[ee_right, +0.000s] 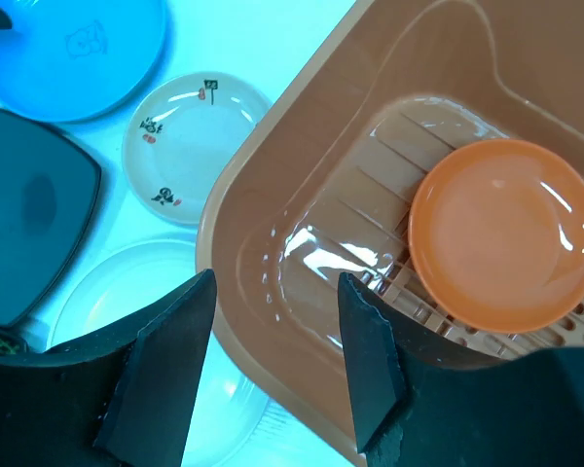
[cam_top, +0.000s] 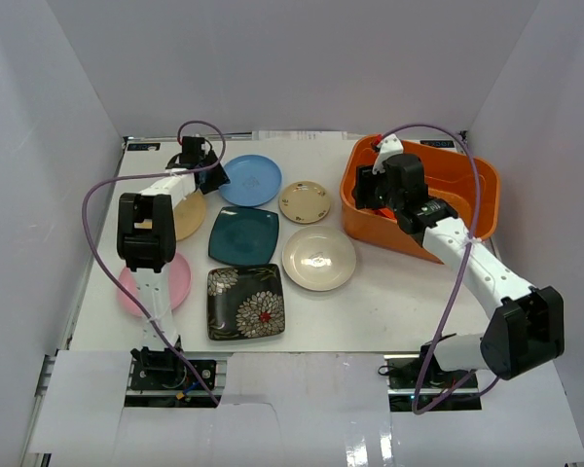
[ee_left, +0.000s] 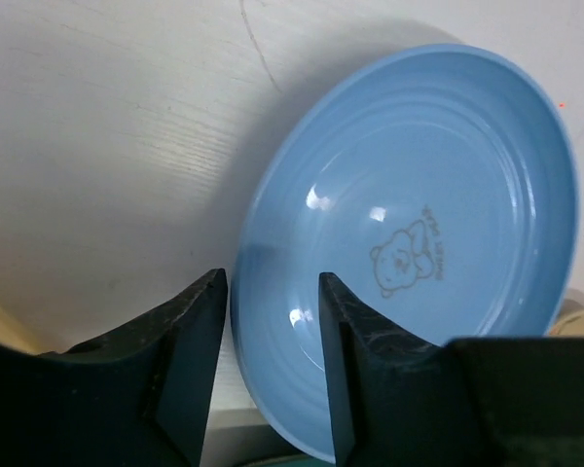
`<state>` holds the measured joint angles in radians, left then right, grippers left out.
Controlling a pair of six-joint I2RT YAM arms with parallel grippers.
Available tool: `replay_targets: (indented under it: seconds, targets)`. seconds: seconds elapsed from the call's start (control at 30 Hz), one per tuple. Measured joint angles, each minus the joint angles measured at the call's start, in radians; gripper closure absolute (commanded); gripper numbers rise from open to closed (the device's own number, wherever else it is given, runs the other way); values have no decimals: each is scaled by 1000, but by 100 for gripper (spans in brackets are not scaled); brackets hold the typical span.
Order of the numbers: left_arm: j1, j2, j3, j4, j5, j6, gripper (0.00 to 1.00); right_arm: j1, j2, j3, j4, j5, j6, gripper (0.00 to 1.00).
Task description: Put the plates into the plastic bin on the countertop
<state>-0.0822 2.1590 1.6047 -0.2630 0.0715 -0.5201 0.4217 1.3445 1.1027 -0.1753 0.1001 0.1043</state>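
My left gripper's fingers are wide apart on both sides of the blue plate's rim, so the blue plate would stay lying there if I lifted my left gripper now.
The blue round plate lies at the back of the white countertop. My left gripper is open, its fingers astride the plate's left rim; the blue plate fills the left wrist view. My right gripper is open and empty above the left end of the orange plastic bin. In the right wrist view it hangs over the bin's rim. A small orange-red plate lies on the bin's slotted bottom.
On the countertop lie a yellow plate partly under the left arm, a pink plate, a square teal plate, a black floral square plate, a cream plate and a small tan plate. White walls enclose the sides.
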Motion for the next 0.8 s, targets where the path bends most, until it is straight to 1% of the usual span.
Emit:
replay_targets:
  seconds: [0.1,0.13,0.2,0.23,0.37,0.5,0.53,0.57,0.6,0.63,0.7,0.73,0.77,0.8]
  targets:
    - [0,46,34,-13,-4,6,63,6,-25,-23,-3,-21,8,41]
    - [0,60,45,-18,-5,8,73,10,-33,-26,-2,-29,13,41]
    - [0,81,67,-24,-6,6,88,19,-52,-26,-1,-46,20,41]
    - [0,89,79,-23,2,5,100,28,-62,-26,2,-60,23,41]
    - [0,90,122,-21,6,11,100,108,-73,-26,37,-130,43,41]
    - [2,73,122,-25,6,11,100,192,-40,-47,95,-171,97,41]
    - [2,62,117,-24,8,11,100,207,-29,-58,109,-176,111,40]
    - [2,42,106,-22,9,10,100,217,-18,-68,121,-179,125,37]
    - [2,12,85,-14,13,8,100,222,-9,-74,126,-180,134,32]
    - [2,-23,62,-13,19,5,100,223,2,-78,129,-180,147,24]
    - [3,-118,13,3,34,-8,100,222,24,-76,134,-175,157,22]
    - [3,-171,-20,30,47,-19,100,222,43,-58,117,-173,156,23]
    - [3,-224,-52,50,62,-30,100,222,64,-35,103,-167,156,27]
    - [3,-287,-93,76,77,-44,100,222,85,-14,96,-162,154,40]
